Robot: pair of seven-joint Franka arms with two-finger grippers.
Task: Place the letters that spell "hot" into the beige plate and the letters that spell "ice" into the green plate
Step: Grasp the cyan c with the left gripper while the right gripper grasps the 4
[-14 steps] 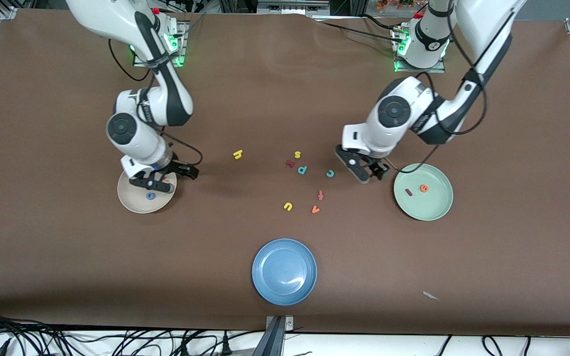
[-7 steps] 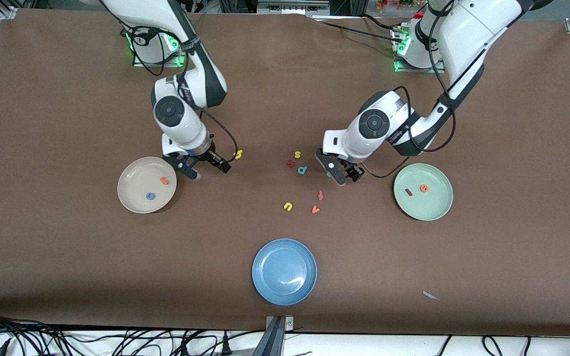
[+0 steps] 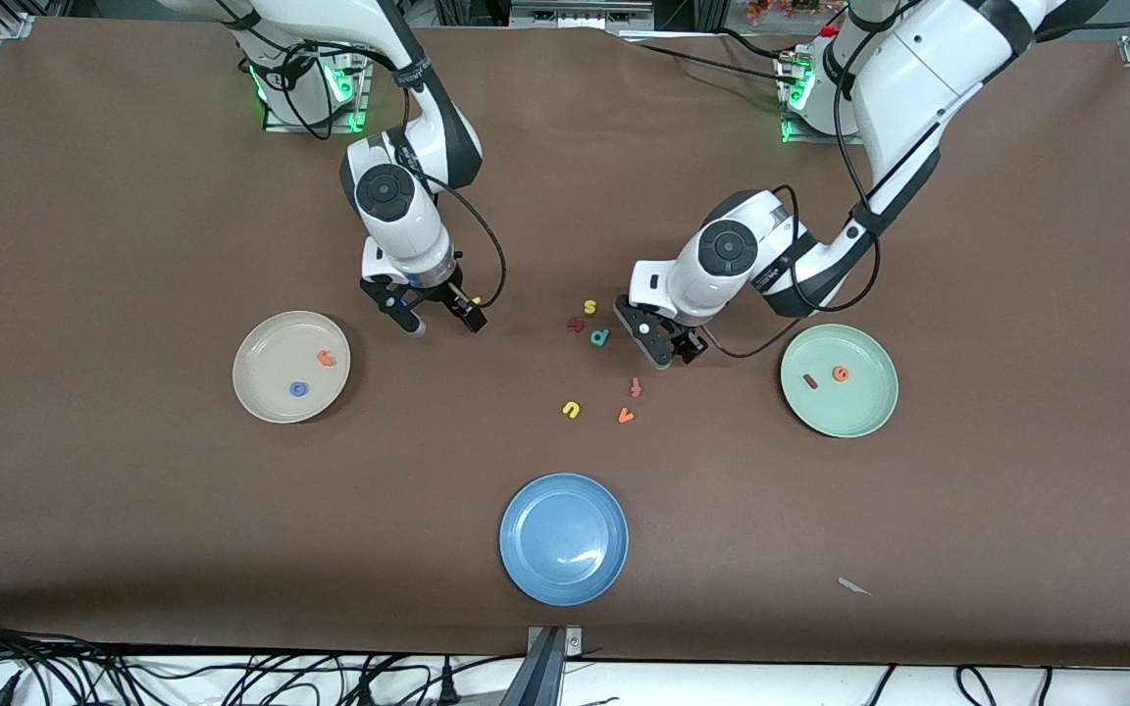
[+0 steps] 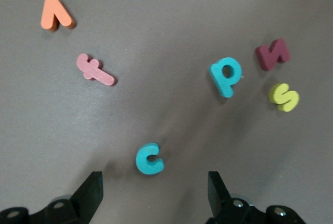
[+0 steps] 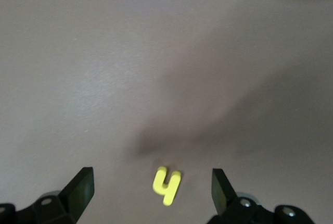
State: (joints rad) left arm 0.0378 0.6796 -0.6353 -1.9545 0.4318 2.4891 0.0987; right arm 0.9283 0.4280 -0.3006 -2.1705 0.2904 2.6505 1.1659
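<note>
I should lower my right gripper before I close it on the yellow h (image 3: 475, 300) (image 5: 166, 187). Its fingers are above the h, so they would miss if I closed now.
The beige plate (image 3: 266, 382) holds the orange t (image 3: 327, 359) and the blue o (image 3: 299, 389). On the green plate (image 3: 859, 407) lie the dark red i (image 3: 810, 381) and the orange e (image 3: 841, 374). My right gripper (image 3: 442, 324) hangs open over the yellow h (image 5: 166, 185), which lies on the mat between its fingers (image 5: 80, 190). My left gripper (image 3: 675, 355) is open low over the teal c (image 4: 150, 159), which sits just ahead of its fingertips (image 4: 218, 190). In the front view the c is hidden under that hand.
Loose letters lie mid-table: yellow s (image 3: 590, 307), a dark red letter (image 3: 576, 324), teal p (image 3: 600, 337), red f (image 3: 636, 387), yellow u (image 3: 571, 409), orange v (image 3: 626, 416). A blue plate (image 3: 563, 538) sits nearer the front camera.
The right gripper left the beige plate and moved toward the table's middle, over the yellow h. The left gripper moved from beside the green plate to over the teal c.
</note>
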